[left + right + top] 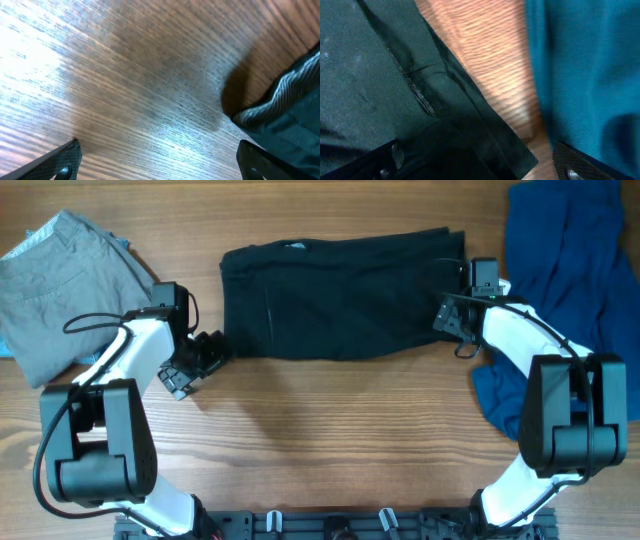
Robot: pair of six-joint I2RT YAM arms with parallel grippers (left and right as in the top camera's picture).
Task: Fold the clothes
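Observation:
The left gripper grabs the garment's side edge just above the ribbed corner (236,348) next, to fold the black garment (340,295). Then it lifts that end of the garment over.
A black garment (340,295) lies folded flat across the middle of the table. My left gripper (196,366) is open and empty just off its lower left corner; the left wrist view shows that ribbed corner (287,112) beside my right finger and bare wood between the fingers (157,167). My right gripper (452,320) is open over the garment's right edge; in the right wrist view the black hem (470,125) lies between the fingers (480,167).
A grey garment (60,285) lies folded flat at the far left. A blue garment (570,290) lies spread at the right, close to my right arm, and shows in the right wrist view (590,70). Bare wooden table (330,440) lies in front.

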